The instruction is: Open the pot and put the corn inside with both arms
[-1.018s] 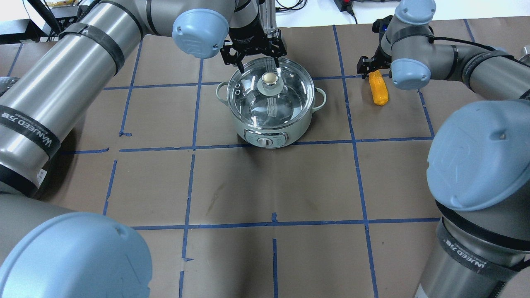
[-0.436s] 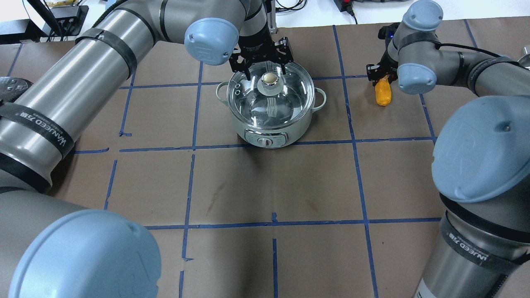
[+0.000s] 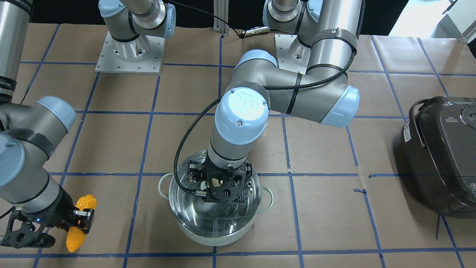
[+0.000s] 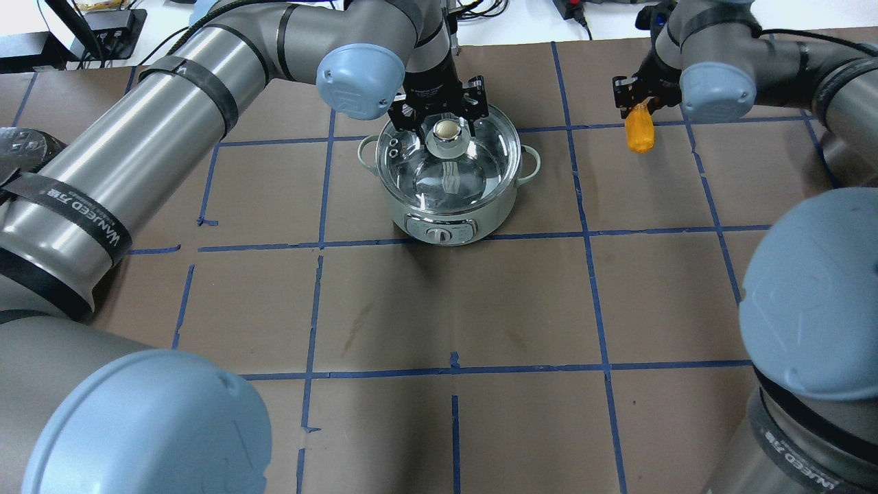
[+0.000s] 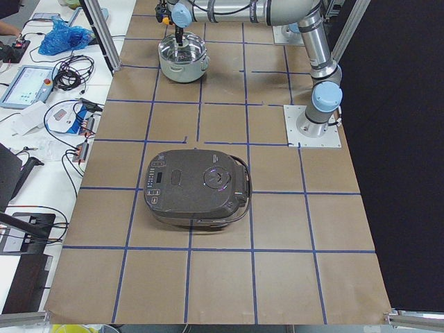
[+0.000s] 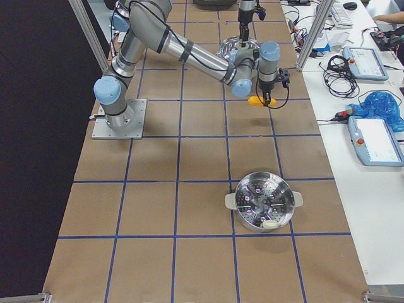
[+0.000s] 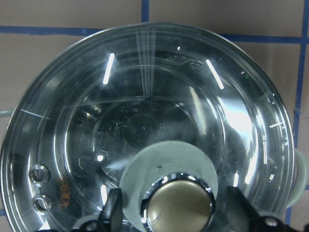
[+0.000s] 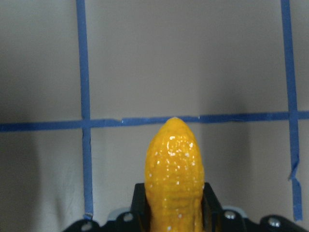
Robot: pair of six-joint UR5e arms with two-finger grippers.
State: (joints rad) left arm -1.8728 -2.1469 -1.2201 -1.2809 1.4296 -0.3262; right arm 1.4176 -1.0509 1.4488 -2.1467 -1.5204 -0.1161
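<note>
My left gripper grabs the lid's narrow pale knob [image 3: 216, 182] next, since the glass lid [image 3: 215, 225] is wider than the span of my fingers.
The steel pot [image 4: 446, 206] with pale green handles stands at the table's far middle, its glass lid [image 4: 449, 171] on. My left gripper [image 4: 439, 125] is open just over the lid, with its fingers on either side of the pale knob [image 7: 178, 208]. The front-facing view shows it over the pot [image 3: 214, 227]. My right gripper [image 4: 634, 103] is shut on the middle of the yellow-orange corn [image 4: 639, 132]. The corn [image 8: 174, 169] sticks out between its fingers. The corn [image 3: 80, 223] is clear of the table.
A large dark rice cooker [image 3: 442, 156] sits far out on my left. A steel steamer basket [image 6: 264, 202] stands far out on my right. Blue tape lines cross the brown table cover. Benches with cables and tablets line the far edge [image 6: 372, 126].
My left gripper has come down over the lid until its fingers flank the knob. My right gripper has closed and moved up with the corn in it.
</note>
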